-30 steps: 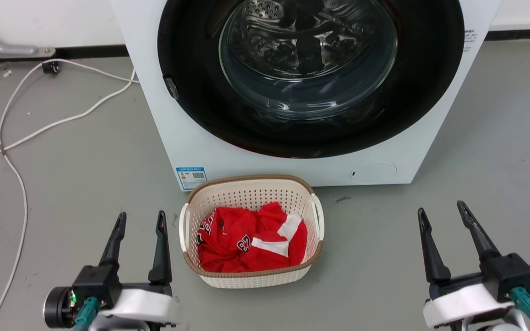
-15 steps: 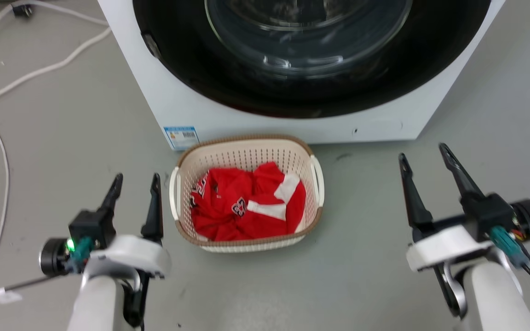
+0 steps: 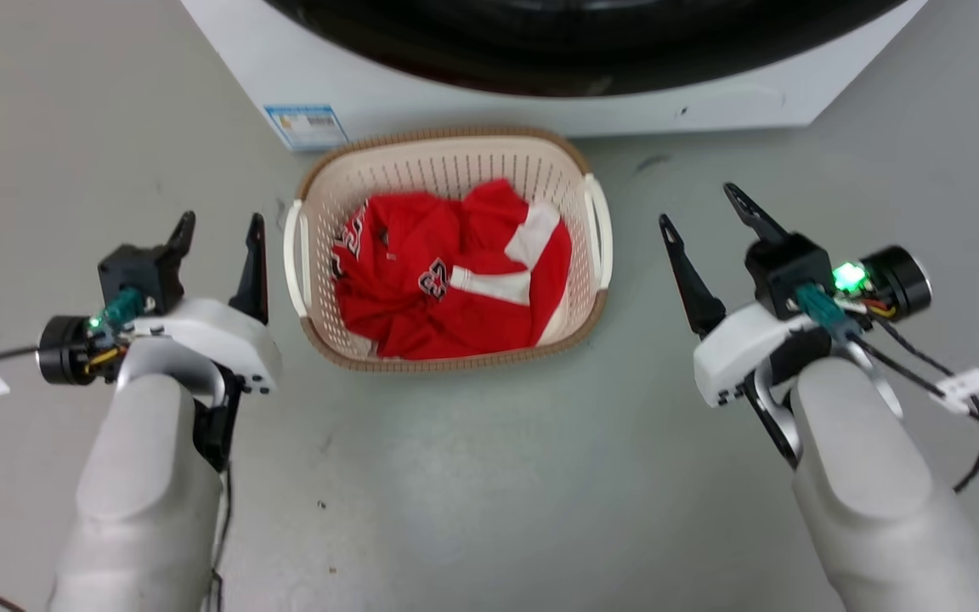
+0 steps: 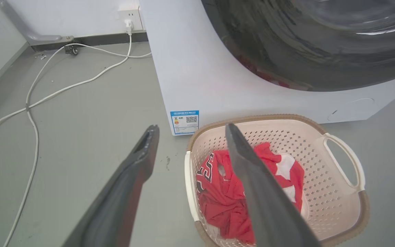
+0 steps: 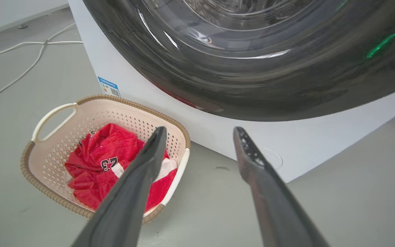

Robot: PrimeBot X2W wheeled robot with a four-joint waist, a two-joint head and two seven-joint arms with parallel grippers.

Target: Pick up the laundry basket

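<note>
The basket's body spreads far wider than my fingers open, so my left gripper will next grab its slim white side handle point(image 4: 190, 187) to pick the basket up.
The laundry basket point(image 3: 447, 364) is cream-white and perforated with a brown rim, and it stands on the grey floor just in front of the washer. A red garment point(image 3: 447, 280) with white patches lies inside. My left gripper point(image 3: 222, 219) is open, and its inner finger is close beside the basket's left handle point(image 3: 292, 255). My right gripper point(image 3: 699, 204) is open, a short gap to the right of the right handle point(image 3: 602, 221). In the left wrist view the left gripper point(image 4: 192, 126) frames the basket point(image 4: 321, 192). The right gripper point(image 5: 200, 129) points past the basket point(image 5: 57, 147) toward the washer.
The white washer point(image 3: 455, 85) with its dark round door point(image 5: 252, 51) stands right behind the basket. White cables point(image 4: 29, 106) trail over the floor at the left toward a wall socket point(image 4: 129, 13). Thin black cables point(image 3: 978, 450) hang from my right wrist.
The head camera has tilted down, so the washer slides up out of the picture and both forearms show. My right gripper has come closer to the basket's right side; both grippers stay open.
</note>
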